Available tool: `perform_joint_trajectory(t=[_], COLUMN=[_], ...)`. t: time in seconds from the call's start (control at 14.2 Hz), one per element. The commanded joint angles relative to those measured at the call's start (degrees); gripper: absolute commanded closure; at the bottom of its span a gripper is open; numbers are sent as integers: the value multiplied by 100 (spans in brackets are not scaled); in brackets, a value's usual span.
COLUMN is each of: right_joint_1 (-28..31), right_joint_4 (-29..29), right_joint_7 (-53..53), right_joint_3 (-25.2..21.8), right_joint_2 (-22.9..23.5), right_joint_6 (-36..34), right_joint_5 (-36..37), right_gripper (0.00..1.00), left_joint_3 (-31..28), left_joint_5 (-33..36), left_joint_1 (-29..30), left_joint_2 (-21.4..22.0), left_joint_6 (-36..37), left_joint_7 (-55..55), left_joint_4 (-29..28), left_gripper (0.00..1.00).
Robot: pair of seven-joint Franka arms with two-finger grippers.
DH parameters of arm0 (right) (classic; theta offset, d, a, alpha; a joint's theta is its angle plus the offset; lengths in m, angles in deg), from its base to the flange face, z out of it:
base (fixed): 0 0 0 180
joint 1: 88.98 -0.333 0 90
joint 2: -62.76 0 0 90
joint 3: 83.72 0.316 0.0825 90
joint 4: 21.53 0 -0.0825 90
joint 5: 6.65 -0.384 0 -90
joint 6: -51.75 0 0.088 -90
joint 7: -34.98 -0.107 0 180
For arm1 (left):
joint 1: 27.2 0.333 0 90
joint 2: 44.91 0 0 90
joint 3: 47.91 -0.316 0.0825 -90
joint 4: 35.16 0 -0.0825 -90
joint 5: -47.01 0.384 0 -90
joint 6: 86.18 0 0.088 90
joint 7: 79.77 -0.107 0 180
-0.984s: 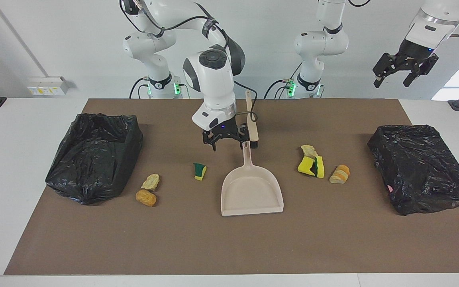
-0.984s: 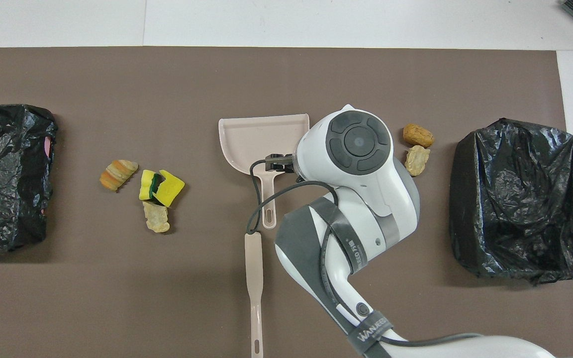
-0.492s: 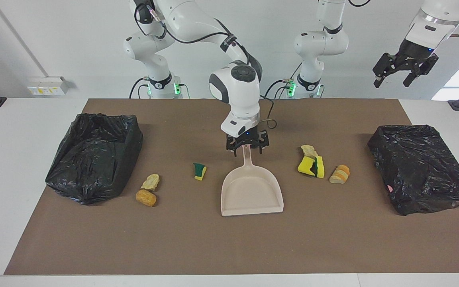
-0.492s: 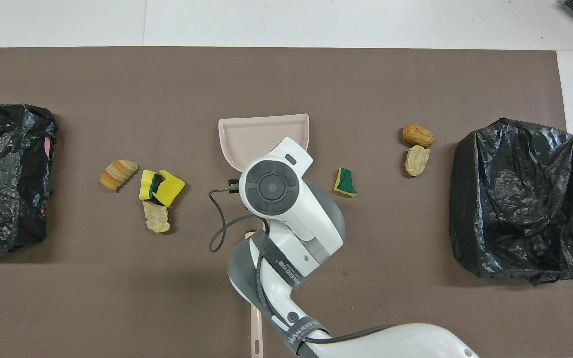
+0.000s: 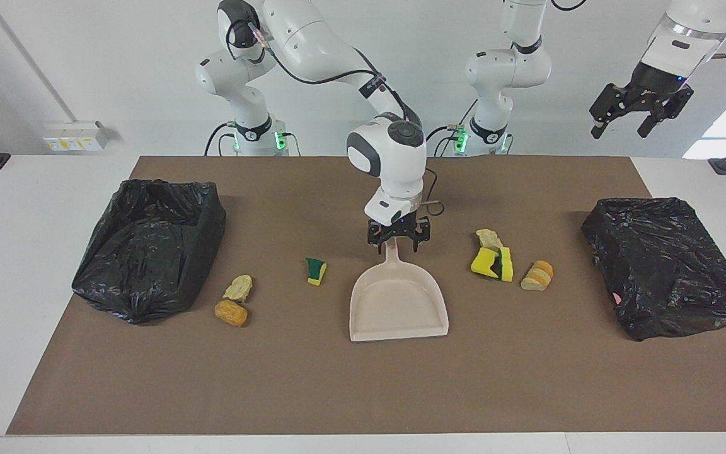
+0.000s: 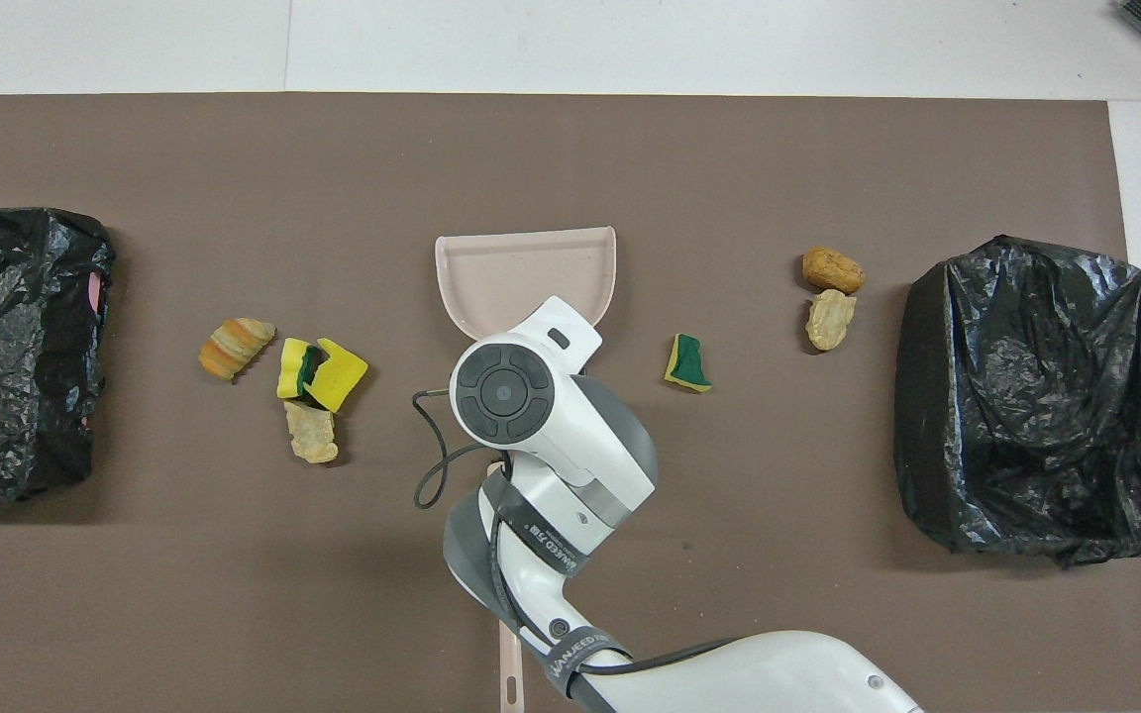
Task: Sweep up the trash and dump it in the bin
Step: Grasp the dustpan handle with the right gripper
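Note:
The right gripper takes the beige dustpan (image 5: 397, 306) by its narrow handle next, since the broad pan is wider than the fingers' reach.
A beige dustpan (image 5: 397, 306) (image 6: 526, 265) lies mid-table, handle toward the robots. My right gripper (image 5: 399, 243) is low over that handle, open, a finger on each side of it. Trash lies in two groups. A green-faced sponge piece (image 5: 316, 271), a pale wad (image 5: 238, 287) and an orange-brown lump (image 5: 231, 313) lie toward the right arm's end. Yellow sponge pieces (image 5: 492, 263), a wad (image 5: 489, 238) and a bread-like lump (image 5: 538, 275) lie toward the left arm's end. A black-lined bin (image 5: 149, 246) (image 5: 665, 265) stands at each end. My left gripper (image 5: 637, 116) waits open, high up.
The brush is mostly hidden under the right arm; only its handle end (image 6: 510, 678) shows at the robots' edge of the overhead view. A black cable (image 6: 432, 465) loops off the right wrist. The brown mat (image 5: 363, 391) covers the table.
The right arm swung from beside the brush toward the left arm's end and came down over the dustpan handle. The lone sponge piece is uncovered in the overhead view. The left arm stayed still.

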Motion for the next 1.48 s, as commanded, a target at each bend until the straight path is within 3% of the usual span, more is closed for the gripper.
perform_joint_trajectory(t=[0.0, 0.28, 0.56, 0.63, 0.84, 0.91, 1.41], right_joint_1=[24, 7, 16, 24, 33, 24, 463], right_joint_4=[-15, -32, -6, -14, -23, -32, -15], right_joint_7=[-233, -224, -224, -198, -84, -40, 1908], right_joint_3=[17, 25, 25, 25, 25, 25, 17], right_joint_2=[-105, -166, -236, -237, -245, -263, -754], right_joint_6=[-261, -543, -569, -578, -578, -604, -1385], right_joint_5=[54, 36, -182, -210, -219, -219, -210], right_gripper=[5, 5, 17, 27, 87, 100, 100], left_joint_3=[28, 28, 28, 37, 142, 160, 160], left_joint_5=[-30, -30, -30, -21, -152, -179, -197], left_joint_1=[69, 69, 69, 34, -124, -220, -1573], left_joint_2=[99, 90, 99, 99, 169, 239, 1153], left_joint_6=[49, 49, 49, 92, 23, -4, -960], left_joint_7=[-20, -20, -20, 6, 347, 558, 727], left_joint_4=[-76, -76, -76, -76, -320, -487, -2824], left_gripper=[0, 0, 0, 0, 0, 0, 0])
